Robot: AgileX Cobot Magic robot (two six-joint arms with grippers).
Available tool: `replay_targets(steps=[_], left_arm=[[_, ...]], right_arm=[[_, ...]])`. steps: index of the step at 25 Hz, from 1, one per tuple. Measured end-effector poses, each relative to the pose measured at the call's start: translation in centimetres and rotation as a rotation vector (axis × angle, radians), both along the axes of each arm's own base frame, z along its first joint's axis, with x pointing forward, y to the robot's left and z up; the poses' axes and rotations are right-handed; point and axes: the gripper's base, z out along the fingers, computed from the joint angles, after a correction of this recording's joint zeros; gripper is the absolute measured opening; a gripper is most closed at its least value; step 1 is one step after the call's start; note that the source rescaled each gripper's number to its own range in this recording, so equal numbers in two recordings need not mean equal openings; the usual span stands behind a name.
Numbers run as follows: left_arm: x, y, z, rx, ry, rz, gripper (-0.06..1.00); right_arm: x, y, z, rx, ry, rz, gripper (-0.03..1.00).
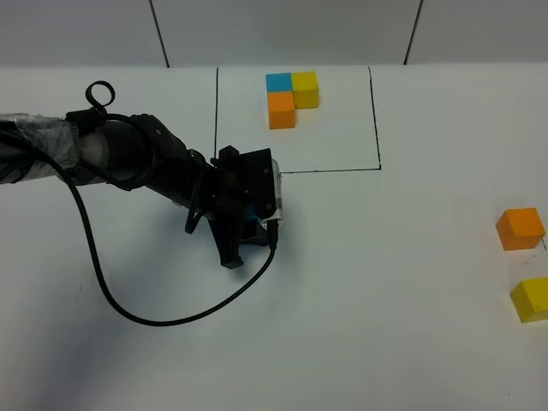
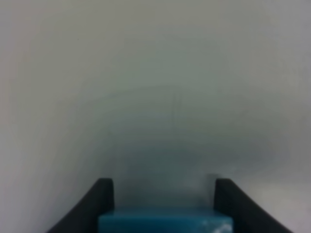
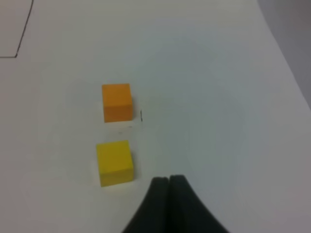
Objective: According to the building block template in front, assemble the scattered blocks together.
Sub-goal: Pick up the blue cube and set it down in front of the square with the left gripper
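Note:
The blue cube's base sits low on the white tabletop and the cube would stand, so my left gripper should open now.
The template is a blue, yellow and orange cube cluster inside a thin black drawn rectangle at the back. My left gripper is low over the table just in front of that rectangle, shut on the sky-blue cube. In the left wrist view the cube sits between the black fingers. The loose orange cube and yellow cube lie at the far right. In the right wrist view my right gripper is shut and empty, near the yellow cube and beyond it the orange cube.
A black cable loops from the left arm across the white table. The table's right edge runs well beyond the two loose cubes. The right arm does not show in the exterior view.

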Motion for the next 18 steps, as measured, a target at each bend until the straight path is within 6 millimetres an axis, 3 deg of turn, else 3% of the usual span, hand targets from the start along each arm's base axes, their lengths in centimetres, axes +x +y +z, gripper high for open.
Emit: replay_targets(steps=[18], left_arm=[[-0.02,-0.04,-0.03,-0.012,0.047,0.064,0.54]], right_arm=[[0.00,0.00,0.00,0.000,0.000,0.000,0.00]])
